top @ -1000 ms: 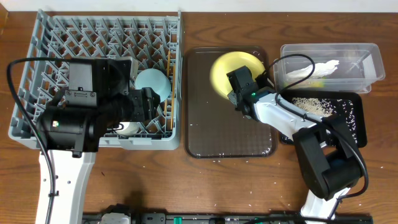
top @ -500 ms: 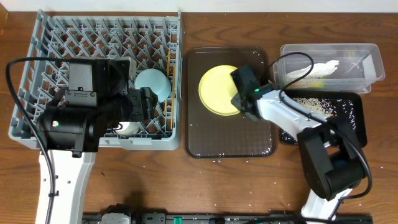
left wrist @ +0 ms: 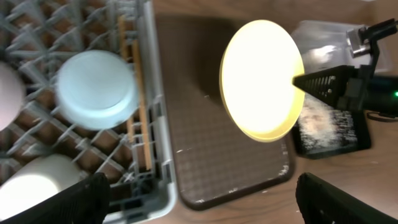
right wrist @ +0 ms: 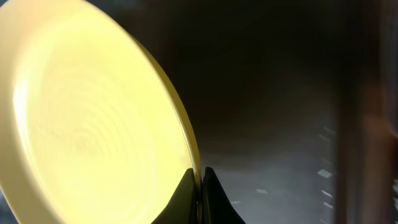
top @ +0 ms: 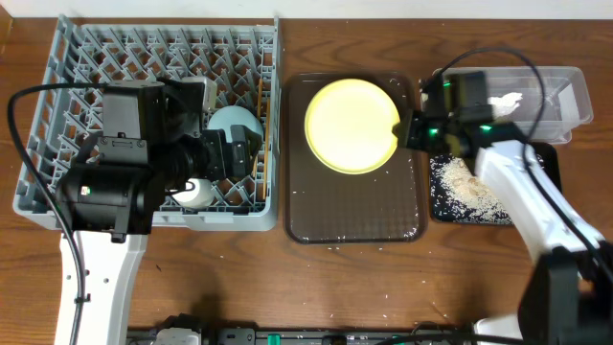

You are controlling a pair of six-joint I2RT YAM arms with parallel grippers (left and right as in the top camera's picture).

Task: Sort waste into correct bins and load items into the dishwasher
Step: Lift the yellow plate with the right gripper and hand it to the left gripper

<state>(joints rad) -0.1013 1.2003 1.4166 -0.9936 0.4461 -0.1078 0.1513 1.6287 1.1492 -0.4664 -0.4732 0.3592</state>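
Note:
The yellow plate needs to go edge-first into the rack. My left gripper should next grab the yellow plate's rack-facing rim [top: 308,126] [left wrist: 224,84], opposite my right gripper.
My right gripper [top: 407,131] is shut on the right rim of the round yellow plate [top: 351,125] and holds it above the brown tray. The pinch shows in the right wrist view [right wrist: 200,186] on the plate's [right wrist: 81,124] edge. My left gripper [left wrist: 199,202] is open and empty over the grey rack's [top: 57,115] right side. The rack holds the light blue bowl [left wrist: 96,87], a white bowl [left wrist: 40,180] and the chopsticks [left wrist: 138,106]. The napkin [top: 503,101] lies in the clear tub [top: 560,96]. Rice [top: 465,187] lies in the black tray [top: 541,172]. The wrapper is out of view.
The dark brown serving tray [top: 354,211] lies between the rack and the bins, with a few rice grains near its front edge. The right arm reaches across the black tray and the tub's left end.
The right gripper has lifted the yellow plate higher above the brown tray, and the arm has swung to the right. The left arm has barely moved.

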